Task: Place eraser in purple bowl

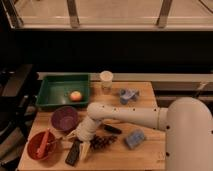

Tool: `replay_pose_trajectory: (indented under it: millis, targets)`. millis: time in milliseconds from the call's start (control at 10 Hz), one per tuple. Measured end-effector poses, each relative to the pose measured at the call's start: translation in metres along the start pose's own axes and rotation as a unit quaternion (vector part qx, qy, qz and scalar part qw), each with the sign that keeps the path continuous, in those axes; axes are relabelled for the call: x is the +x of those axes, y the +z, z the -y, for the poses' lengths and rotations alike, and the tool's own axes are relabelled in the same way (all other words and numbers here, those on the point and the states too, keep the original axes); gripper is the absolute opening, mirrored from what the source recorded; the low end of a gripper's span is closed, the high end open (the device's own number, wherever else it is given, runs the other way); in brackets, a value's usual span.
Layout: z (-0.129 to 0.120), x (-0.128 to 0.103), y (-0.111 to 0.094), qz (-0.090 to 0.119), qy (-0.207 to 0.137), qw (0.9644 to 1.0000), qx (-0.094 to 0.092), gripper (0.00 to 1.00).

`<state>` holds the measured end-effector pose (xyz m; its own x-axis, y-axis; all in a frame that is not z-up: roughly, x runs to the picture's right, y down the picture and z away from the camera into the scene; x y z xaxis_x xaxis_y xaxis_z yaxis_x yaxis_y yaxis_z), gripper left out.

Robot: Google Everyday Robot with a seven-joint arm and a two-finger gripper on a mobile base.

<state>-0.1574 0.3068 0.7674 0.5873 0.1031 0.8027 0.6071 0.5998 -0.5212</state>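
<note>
My gripper takes the eraser by its upper end (75, 148) next, to put the black eraser in the purple bowl (64, 118).
The eraser (73, 153) is a flat black block lying on the wooden table near its front edge, right of the red-orange bowl. The purple bowl (64, 118) stands upright and empty just behind and left of it. My gripper (78, 143) is low over the far end of the eraser, with its pale fingers spread apart, one toward the purple bowl and one along the eraser's right side. I cannot tell whether it touches the eraser. The white arm reaches in from the right.
A red-orange bowl (42, 145) holding utensils stands front left. A green tray (52, 87) with a round fruit (75, 95) is at the back left. A cup (106, 80), a blue-grey object (128, 95), a black-handled knife (111, 129), a dark cluster (101, 142) and a light-blue block (134, 138) lie to the right.
</note>
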Motion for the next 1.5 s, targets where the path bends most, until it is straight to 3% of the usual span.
replay_pose_trajectory:
  millis: [400, 700, 900, 1100, 1300, 1500]
  targets:
    - [-0.009, -0.003, -0.017, 0.004, -0.005, 0.9996, 0.026, 0.32]
    - [-0.016, -0.017, -0.056, 0.012, -0.022, 0.9978, 0.062, 0.04]
    - [-0.027, -0.025, -0.103, -0.002, -0.023, 0.9957, 0.090, 0.00]
    - [-0.034, -0.020, -0.153, -0.029, -0.019, 0.9926, 0.116, 0.00]
    - [-0.022, -0.002, -0.196, -0.055, -0.016, 0.9889, 0.137, 0.00]
    - [0.003, 0.012, -0.218, -0.070, -0.015, 0.9865, 0.147, 0.00]
